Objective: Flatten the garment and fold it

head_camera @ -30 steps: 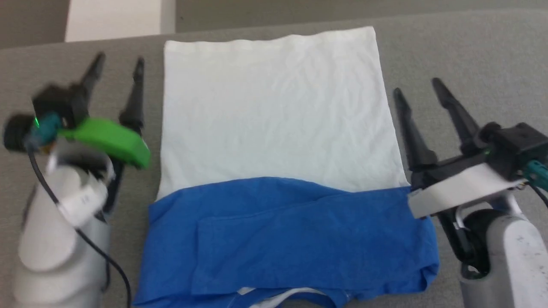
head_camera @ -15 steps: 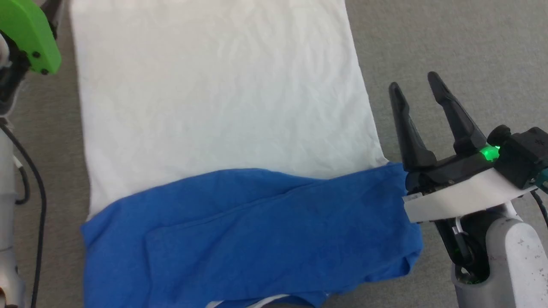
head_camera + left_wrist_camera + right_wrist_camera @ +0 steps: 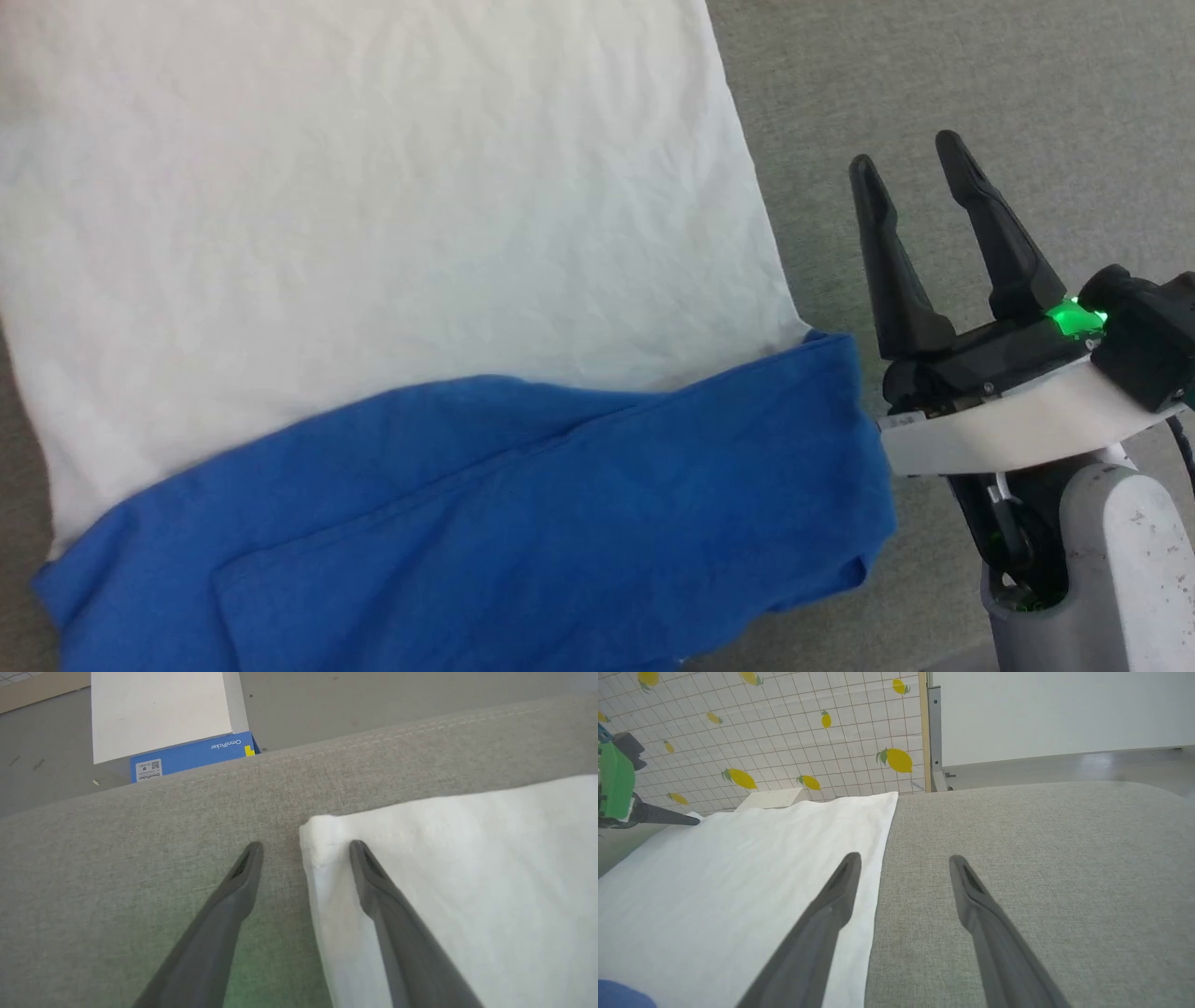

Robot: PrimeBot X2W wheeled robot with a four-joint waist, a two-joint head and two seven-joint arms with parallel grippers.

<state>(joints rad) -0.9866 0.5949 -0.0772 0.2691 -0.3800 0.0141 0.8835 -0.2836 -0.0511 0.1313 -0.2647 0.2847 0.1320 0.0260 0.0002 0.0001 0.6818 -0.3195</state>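
Observation:
The left gripper grabs the garment by its white hem corner (image 3: pixel 320 835) next, where the garment's edge stands up a little while the white body (image 3: pixel 476 896) lies flat.
The garment (image 3: pixel 373 215) lies flat on the grey cushion, white body spread out and blue sleeves (image 3: pixel 523 523) folded across its near end. My right gripper (image 3: pixel 906 157) is open just right of the garment's right edge, beside the blue sleeve end. In the right wrist view my right gripper (image 3: pixel 904 857) has one finger over the white edge (image 3: pixel 878 858) and the other over bare cushion. My left gripper (image 3: pixel 306 845) is open and straddles the garment's far corner (image 3: pixel 313 828), one finger above the white cloth, one above the cushion. Nothing is held.
The grey cushion (image 3: pixel 980 75) has free room to the right of the garment. Beyond its far edge stand a blue box (image 3: pixel 191 756) and a white block (image 3: pixel 159 714). A lemon-print wall (image 3: pixel 761 732) and a metal post (image 3: pixel 934 737) stand behind.
The head camera has swung, so the garment sits further left and larger in its picture. My left arm has moved along the garment's left edge toward the far hem. The right gripper stays open beside the sleeve.

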